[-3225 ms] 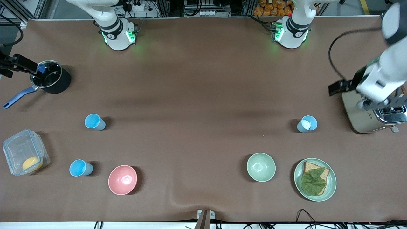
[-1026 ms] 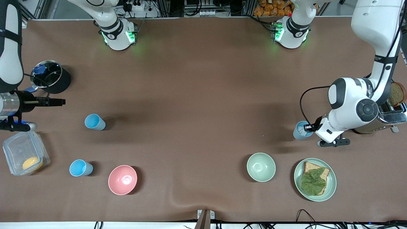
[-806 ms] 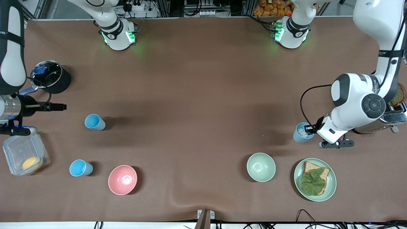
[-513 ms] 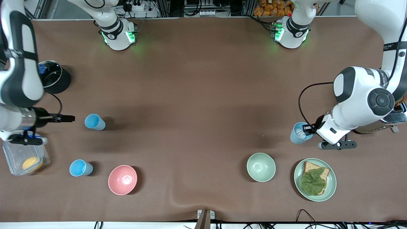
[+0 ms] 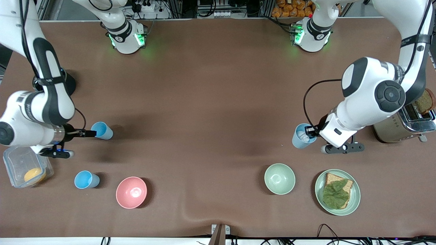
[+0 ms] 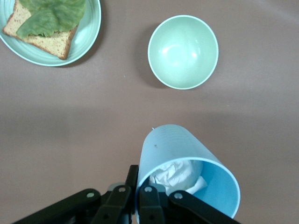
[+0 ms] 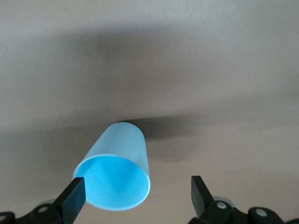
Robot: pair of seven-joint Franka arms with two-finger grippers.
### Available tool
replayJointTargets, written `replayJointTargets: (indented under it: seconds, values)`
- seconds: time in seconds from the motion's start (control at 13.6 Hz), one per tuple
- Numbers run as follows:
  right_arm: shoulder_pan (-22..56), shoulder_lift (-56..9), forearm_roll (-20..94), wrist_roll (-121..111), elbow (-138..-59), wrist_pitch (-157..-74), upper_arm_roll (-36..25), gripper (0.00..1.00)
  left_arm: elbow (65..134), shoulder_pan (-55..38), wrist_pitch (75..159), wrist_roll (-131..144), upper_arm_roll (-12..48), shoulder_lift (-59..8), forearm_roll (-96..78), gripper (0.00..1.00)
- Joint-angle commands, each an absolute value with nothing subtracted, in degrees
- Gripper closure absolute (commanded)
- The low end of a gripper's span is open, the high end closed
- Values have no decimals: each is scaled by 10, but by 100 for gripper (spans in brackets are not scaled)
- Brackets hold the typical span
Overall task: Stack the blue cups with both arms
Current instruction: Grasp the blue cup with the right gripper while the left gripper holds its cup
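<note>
I should pick up the sky-blue cup by its rim (image 5: 102, 123) (image 7: 112, 155) with my right gripper next, so it can be stacked with the cup in my left gripper.
My left gripper (image 5: 312, 131) is shut on the rim of a grey-blue cup (image 5: 301, 136), one finger inside and one outside. It holds the cup tilted over the table, behind the pale-green bowl. The left wrist view shows the cup (image 6: 174, 148) with crumpled white paper in it, pinched by the gripper (image 6: 140, 198). My right gripper (image 5: 90, 133) is open at a sky-blue cup (image 5: 102, 130) standing on the table. In the right wrist view this cup (image 7: 115, 179) sits between the spread fingers, close to one fingertip (image 7: 73, 199). A third blue cup (image 5: 86, 179) stands nearer the front camera.
A pink bowl (image 5: 131, 192) stands beside the third cup. A pale-green bowl (image 5: 279, 178) and a plate (image 5: 319, 190) with bread and lettuce lie near the left gripper. A toaster (image 5: 402, 126) stands at the left arm's end. A clear lidded box (image 5: 20, 160) lies under the right arm.
My left gripper has carried the grey-blue cup away from the toaster toward the table's middle. My right gripper has swung from beside the pot up to the sky-blue cup.
</note>
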State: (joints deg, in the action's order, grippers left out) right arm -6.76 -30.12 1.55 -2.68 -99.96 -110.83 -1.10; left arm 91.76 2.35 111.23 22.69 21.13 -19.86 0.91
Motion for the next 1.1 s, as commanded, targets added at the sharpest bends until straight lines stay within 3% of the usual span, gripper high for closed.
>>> replayJointTargets:
  seconds: [0.0, 0.22, 0.29, 0.37, 0.44, 0.51, 1.03]
  values:
    - [-83, -309, 18, -46, -1024, -1130, -4, 0, 911, 25, 1093, 274, 233, -189, -1, 100]
    - [-88, -317, 19, -47, -1025, -1131, -4, 0, 915, 27, 1092, 336, 244, -189, -1, 100]
    - [-93, -319, 23, -47, -1029, -1132, -4, 24, 918, 28, 1092, 337, 244, -190, -1, 100]
    - [-93, -319, 25, -51, -1030, -1132, -4, 70, 918, 28, 1092, 339, 244, -191, -1, 100]
    - [-94, -318, 28, -51, -1030, -1132, -3, 93, 918, 28, 1092, 334, 244, -191, 3, 100]
    - [-94, -318, 32, -51, -1030, -1131, -3, 100, 916, 29, 1092, 333, 244, -191, 5, 100]
    - [-90, -302, 39, -54, -1030, -1116, -1, 100, 912, 33, 1092, 321, 243, -189, 9, 100]
